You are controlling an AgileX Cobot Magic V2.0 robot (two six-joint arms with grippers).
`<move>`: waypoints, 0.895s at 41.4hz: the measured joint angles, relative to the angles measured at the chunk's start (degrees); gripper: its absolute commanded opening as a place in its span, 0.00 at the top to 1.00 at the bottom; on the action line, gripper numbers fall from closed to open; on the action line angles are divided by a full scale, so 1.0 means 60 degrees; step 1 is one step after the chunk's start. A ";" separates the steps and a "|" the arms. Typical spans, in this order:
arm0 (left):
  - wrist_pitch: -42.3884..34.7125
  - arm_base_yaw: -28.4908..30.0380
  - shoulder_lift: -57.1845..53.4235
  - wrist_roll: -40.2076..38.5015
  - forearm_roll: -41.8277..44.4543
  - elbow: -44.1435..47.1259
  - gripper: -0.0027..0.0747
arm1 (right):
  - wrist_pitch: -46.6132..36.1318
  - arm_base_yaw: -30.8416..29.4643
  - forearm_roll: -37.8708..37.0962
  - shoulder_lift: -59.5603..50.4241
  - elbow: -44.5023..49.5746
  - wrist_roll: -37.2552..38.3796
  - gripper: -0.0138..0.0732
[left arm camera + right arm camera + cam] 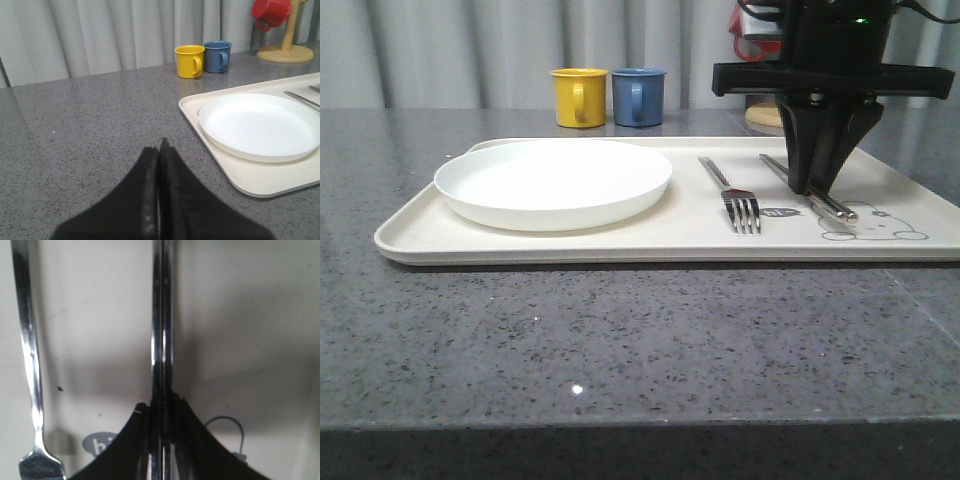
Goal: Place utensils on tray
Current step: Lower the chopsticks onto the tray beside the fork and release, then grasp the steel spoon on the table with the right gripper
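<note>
My right gripper should open now: the metal chopsticks lie level at the tray's surface beside the bunny drawing and would rest there.
The cream tray (pixel 670 235) holds the white plate (pixel 553 180) on its left half and the metal fork (pixel 732 195) right of the middle. My right gripper (pixel 807 185) points straight down over the tray's right part, shut on the pair of metal chopsticks (pixel 835 208). The chopsticks run level right at the tray's surface beside the bunny drawing. In the right wrist view the chopsticks (pixel 162 315) stick out from between the shut fingers of the right gripper (pixel 161 407), parallel to the fork (pixel 27 350). My left gripper (pixel 161 145) is shut and empty over bare table left of the tray (pixel 250 175).
A yellow mug (pixel 579 97) and a blue mug (pixel 638 96) stand behind the tray. A red mug (pixel 270 12) hangs on a wooden stand (pixel 285 50) at the back right. Grey stone tabletop (pixel 620 350) stretches in front of the tray, with curtains behind.
</note>
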 measured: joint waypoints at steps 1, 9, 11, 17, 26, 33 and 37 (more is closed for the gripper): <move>0.0000 0.0000 0.0000 0.0000 0.0000 0.0000 0.99 | -0.0025 0.0000 0.0000 0.0018 0.0000 0.0015 0.75; 0.0000 0.0000 0.0000 0.0000 0.0000 0.0000 0.99 | -0.0139 0.0000 -0.0017 0.0018 0.0000 0.0060 0.60; 0.0000 0.0000 0.0000 0.0000 0.0000 0.0000 0.99 | -0.0136 0.0000 -0.0017 0.0018 0.0000 0.0060 0.57; 0.0000 0.0000 0.0000 0.0000 0.0000 0.0000 0.99 | -0.0136 0.0000 -0.0017 0.0018 0.0000 0.0060 0.49; 0.0000 0.0000 0.0000 0.0000 0.0000 0.0000 0.99 | -0.0099 0.0000 -0.0114 -0.0004 -0.0087 0.0060 0.46; 0.0000 0.0000 0.0000 0.0000 0.0000 0.0000 0.99 | 0.0044 -0.0131 -0.0966 -0.0456 -0.0504 -0.0090 0.46; 0.0000 0.0000 0.0000 0.0000 0.0000 0.0000 0.99 | 0.0063 -0.0611 -0.1152 -0.0816 -0.0739 -0.0525 0.46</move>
